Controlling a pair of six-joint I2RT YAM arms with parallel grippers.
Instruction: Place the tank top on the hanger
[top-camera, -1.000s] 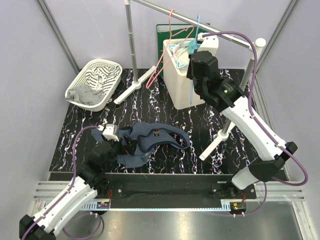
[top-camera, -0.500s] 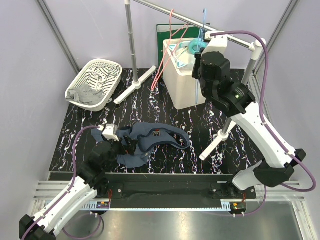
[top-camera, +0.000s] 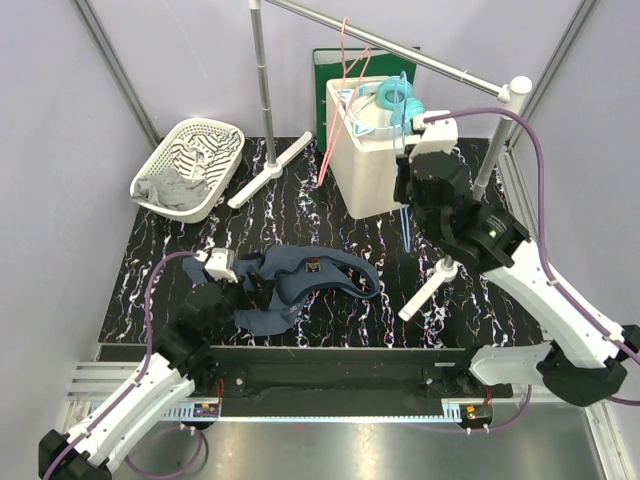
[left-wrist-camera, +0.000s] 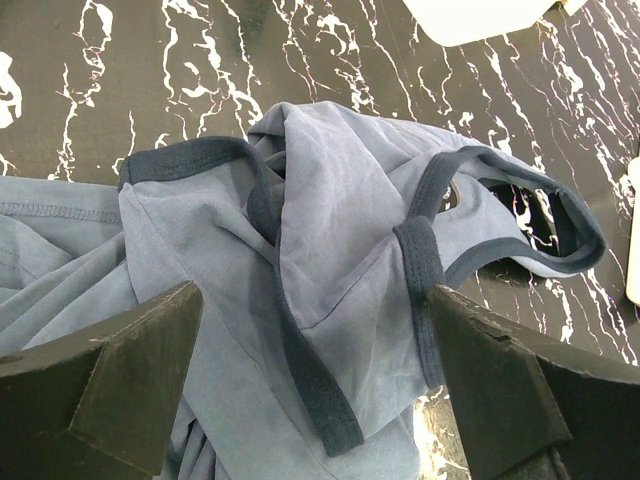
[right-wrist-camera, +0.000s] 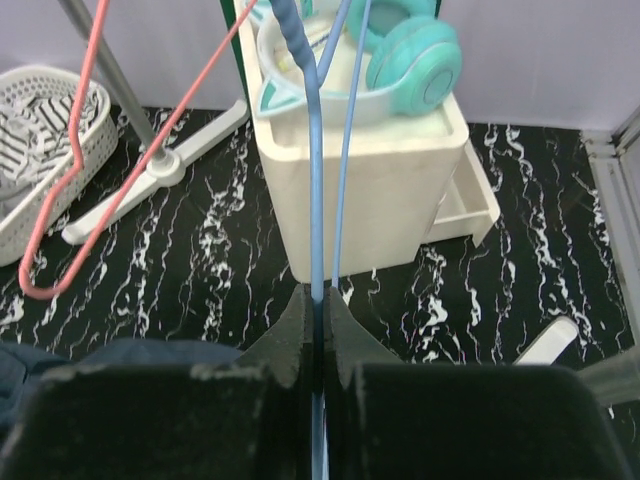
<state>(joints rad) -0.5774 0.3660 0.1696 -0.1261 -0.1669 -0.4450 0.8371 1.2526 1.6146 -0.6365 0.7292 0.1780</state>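
Next, my left gripper grabs the tank top's strap (left-wrist-camera: 312, 358) by its dark-trimmed edge to lift the opening for the hanger's end.
The dark navy tank top (top-camera: 312, 276) lies crumpled on the black marbled table, straps spread to the right. My left gripper (top-camera: 252, 296) stands open low over its left part. In the left wrist view the tank top (left-wrist-camera: 340, 240) fills the space between the wide-apart fingers, gripper (left-wrist-camera: 312, 305). The thin light-blue hanger (top-camera: 404, 215) hangs upright in front of the white box, off the rail, with my right gripper (top-camera: 408, 190) shut on one of its wires. In the right wrist view the hanger (right-wrist-camera: 317, 170) runs up from the closed gripper (right-wrist-camera: 322, 300).
A pink-red hanger (top-camera: 345, 95) hangs on the slanted rail (top-camera: 420, 58) of the clothes rack, whose pole (top-camera: 261, 80) stands behind. A white box (top-camera: 362, 175) holds teal headphones (top-camera: 397, 98). A white basket (top-camera: 192, 165) with striped and grey cloths sits far left. A rack foot (top-camera: 428, 288) lies at the right.
My right arm has lifted the light-blue hanger off the rail and brought it down and nearer, in front of the white box. The left arm and tank top have not moved.
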